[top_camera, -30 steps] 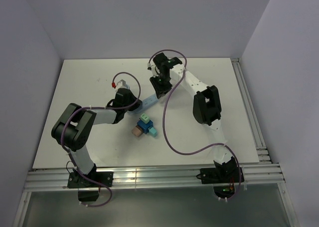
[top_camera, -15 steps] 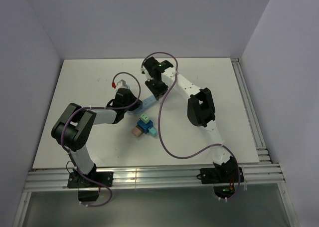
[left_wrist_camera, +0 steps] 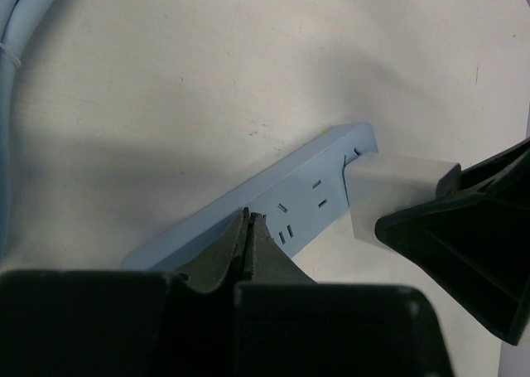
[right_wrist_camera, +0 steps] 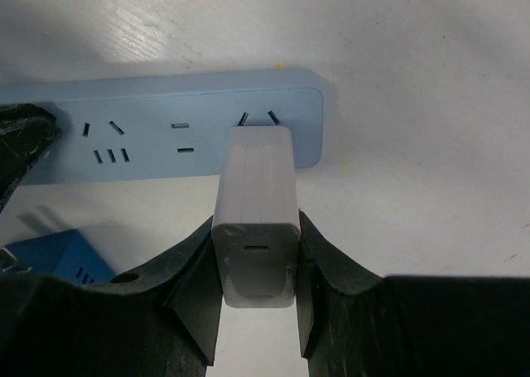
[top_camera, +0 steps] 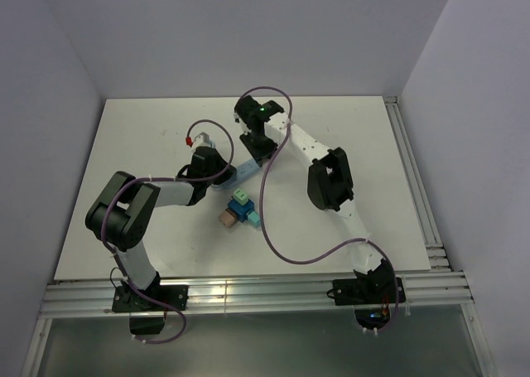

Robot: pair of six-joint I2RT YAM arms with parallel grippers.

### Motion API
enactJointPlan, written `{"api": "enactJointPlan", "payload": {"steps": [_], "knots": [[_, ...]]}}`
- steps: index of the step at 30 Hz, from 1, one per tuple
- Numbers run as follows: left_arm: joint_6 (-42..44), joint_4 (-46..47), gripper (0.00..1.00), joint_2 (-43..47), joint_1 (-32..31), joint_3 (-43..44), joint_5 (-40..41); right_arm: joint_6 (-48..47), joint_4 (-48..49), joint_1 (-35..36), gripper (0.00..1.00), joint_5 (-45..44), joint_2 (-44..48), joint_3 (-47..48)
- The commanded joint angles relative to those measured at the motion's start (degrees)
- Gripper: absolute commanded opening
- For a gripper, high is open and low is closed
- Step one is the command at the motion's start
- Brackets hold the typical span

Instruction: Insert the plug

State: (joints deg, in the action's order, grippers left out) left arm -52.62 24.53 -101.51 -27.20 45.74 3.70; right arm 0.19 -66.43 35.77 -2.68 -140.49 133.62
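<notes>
The white plug's front end meets the power strip's slotted top flush beside the power strip's slanted slots, so it is now time for my right gripper to release the plug.
A light blue power strip lies flat on the white table; it also shows in the left wrist view and the top view. My right gripper is shut on a white plug block, whose front end sits over the socket nearest the strip's end; its prongs are hidden. The plug also shows in the left wrist view. My left gripper is shut, its tips pressing on the strip's other part, next to a socket.
A cluster of blue, teal and tan blocks lies just in front of the strip; a blue corner of it shows in the right wrist view. A pale blue cable runs along the table at the left.
The right arm's wrist has swung left and down over the strip's end, bringing the white plug onto the end socket. The left arm and the strip have stayed put.
</notes>
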Motion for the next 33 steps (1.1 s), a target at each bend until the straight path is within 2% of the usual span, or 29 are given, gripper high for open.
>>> {"api": "enactJointPlan", "payload": {"steps": [1,11,15,19,24,26,29,30,33], "knots": [[2.0,-7.0,0.00,-2.0,-0.4,-1.2,-0.7,3.2,6.1,0.4,0.00,-0.6,-10.1,1.3],[2.0,-6.6,0.00,-1.4,-0.7,-1.6,-0.7,3.3,2.2,0.3,0.00,3.9,-13.8,7.7],[1.6,-5.7,0.00,-0.5,-0.7,-2.2,-0.7,3.2,6.3,0.4,0.00,4.1,-10.4,1.5],[1.4,-1.9,0.00,1.9,-0.7,-4.9,-1.2,4.6,10.2,0.6,0.01,3.5,-8.2,-0.3],[2.5,-3.6,0.00,3.5,-0.6,-4.6,0.1,5.2,13.7,0.6,0.16,2.8,-3.2,-3.3],[2.4,-3.4,0.00,4.7,-0.6,-5.0,0.6,4.8,15.0,0.5,0.18,2.8,-0.9,-4.0],[2.0,-1.5,0.01,6.5,-0.5,-5.7,-0.1,4.6,15.8,0.4,0.36,2.8,1.3,-4.2],[1.7,0.1,0.02,7.0,-0.6,-6.4,-0.4,4.7,16.2,0.4,0.48,2.8,1.7,-4.4],[1.6,1.0,0.21,8.3,-0.7,-8.0,-0.9,5.0,17.1,0.2,0.70,3.1,2.8,-4.7]]}}
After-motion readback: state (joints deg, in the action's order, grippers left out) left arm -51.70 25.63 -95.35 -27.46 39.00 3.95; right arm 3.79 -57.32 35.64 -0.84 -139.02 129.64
